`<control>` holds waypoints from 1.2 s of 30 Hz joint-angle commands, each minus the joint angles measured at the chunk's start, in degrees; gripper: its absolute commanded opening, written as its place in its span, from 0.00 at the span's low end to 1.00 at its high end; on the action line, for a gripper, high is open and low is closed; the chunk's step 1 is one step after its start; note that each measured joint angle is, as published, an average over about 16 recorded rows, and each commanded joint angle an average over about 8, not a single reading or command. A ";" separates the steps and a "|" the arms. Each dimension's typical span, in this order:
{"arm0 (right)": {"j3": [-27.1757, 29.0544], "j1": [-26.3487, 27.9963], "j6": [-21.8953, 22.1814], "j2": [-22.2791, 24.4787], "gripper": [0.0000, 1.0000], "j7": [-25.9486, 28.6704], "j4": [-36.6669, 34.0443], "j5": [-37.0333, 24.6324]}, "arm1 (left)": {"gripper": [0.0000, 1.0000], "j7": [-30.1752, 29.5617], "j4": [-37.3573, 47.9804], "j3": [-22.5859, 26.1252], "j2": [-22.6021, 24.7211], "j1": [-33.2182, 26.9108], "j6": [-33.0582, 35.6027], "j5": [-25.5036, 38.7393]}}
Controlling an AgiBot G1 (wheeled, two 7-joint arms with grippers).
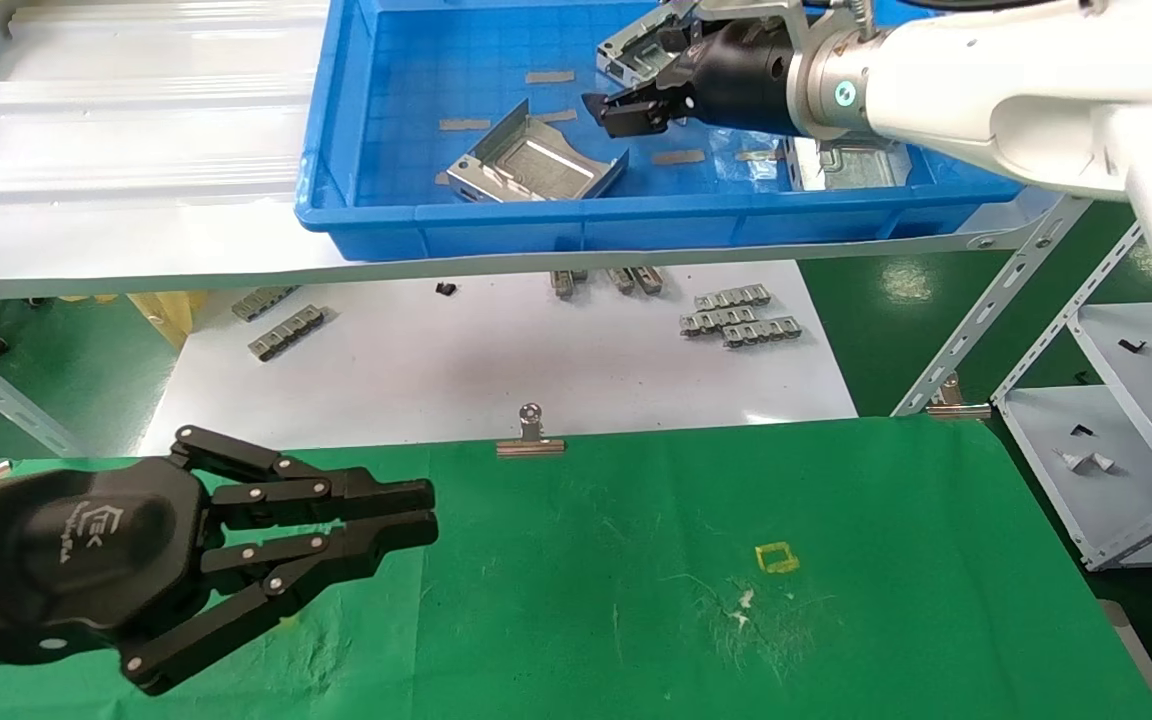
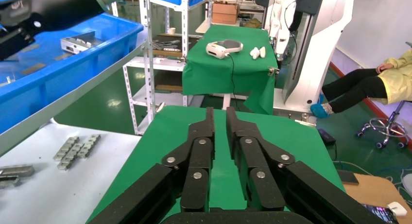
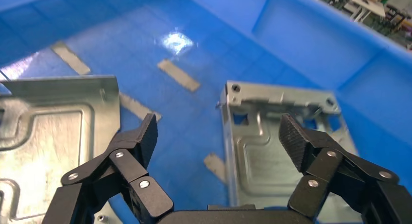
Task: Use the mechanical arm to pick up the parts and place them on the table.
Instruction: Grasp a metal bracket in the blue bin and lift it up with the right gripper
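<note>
Next, my right gripper grabs the silver part by its side edge (image 3: 229, 148) to place the part on the table.
Three silver parts lie in a blue bin (image 1: 576, 215): one at the front left, one at the back (image 1: 636, 45), one under my right arm (image 1: 851, 165). My right gripper (image 1: 598, 113) is open and empty, low inside the bin between the first two. In the right wrist view (image 3: 218, 124) one part (image 3: 272, 141) lies below the open fingers with its flange edge between them, and another part (image 3: 48, 136) lies beside it. My left gripper (image 1: 431, 510) hangs over the green table (image 1: 836, 520), empty, its fingers drawn together to a narrow gap; it also shows in the left wrist view (image 2: 220, 111).
The bin stands on a grey shelf (image 1: 136, 130). Below it a white board (image 1: 496, 380) holds small grey toothed strips (image 1: 736, 315). A metal clip (image 1: 531, 435) pins the cloth's far edge. A grey rack (image 1: 1116, 450) stands at the right.
</note>
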 commanded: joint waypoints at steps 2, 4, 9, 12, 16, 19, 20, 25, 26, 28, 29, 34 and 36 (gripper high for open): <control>-1.81 -0.53 1.12 -0.09 0.00 1.79 0.68 0.12 | 1.00 0.00 0.00 0.00 0.00 0.00 0.00 0.00; -2.95 -0.70 1.97 -0.09 0.00 3.38 1.08 0.41 | 1.00 0.00 0.00 0.00 0.00 0.00 0.00 0.00; -5.37 -0.98 4.05 -0.06 0.00 7.70 1.61 1.71 | 1.00 0.00 0.00 0.00 0.00 0.00 0.00 0.00; -6.83 -1.09 4.96 -0.04 0.00 9.82 1.95 2.44 | 1.00 0.00 0.00 0.00 0.00 0.00 0.00 0.00; -8.83 -1.23 5.84 0.00 0.00 11.64 2.65 3.23 | 1.00 0.00 0.00 0.00 0.00 0.00 0.00 0.00; -10.25 -1.37 6.47 0.01 0.00 12.54 3.21 3.85 | 1.00 0.00 0.00 0.00 0.00 0.00 0.00 0.00; -10.73 -1.42 6.68 0.02 0.00 12.74 3.41 4.06 | 1.00 0.00 0.00 0.00 0.00 0.00 0.00 0.00; -13.01 -1.59 7.64 0.08 0.00 13.14 4.22 4.99 | 1.00 0.00 0.00 0.01 0.00 0.00 0.00 0.00; -13.43 -1.60 7.78 0.09 0.00 13.14 4.32 5.18 | 1.00 0.00 0.00 0.01 0.00 0.00 0.00 0.00; -14.22 -1.58 7.99 0.12 0.00 13.12 4.43 5.59 | 1.00 0.00 0.00 0.01 0.00 0.00 0.00 0.00; -14.58 -1.56 8.06 0.15 0.00 13.10 4.45 5.83 | 1.00 0.00 0.00 0.01 0.00 0.00 0.00 0.00; -15.84 -1.10 7.94 0.37 0.00 12.46 4.20 7.23 | 1.00 0.00 0.00 0.01 0.00 0.00 0.00 0.00; -15.98 -0.79 7.63 0.52 0.00 11.83 3.99 8.00 | 1.00 0.00 0.00 0.01 0.00 0.00 0.00 0.00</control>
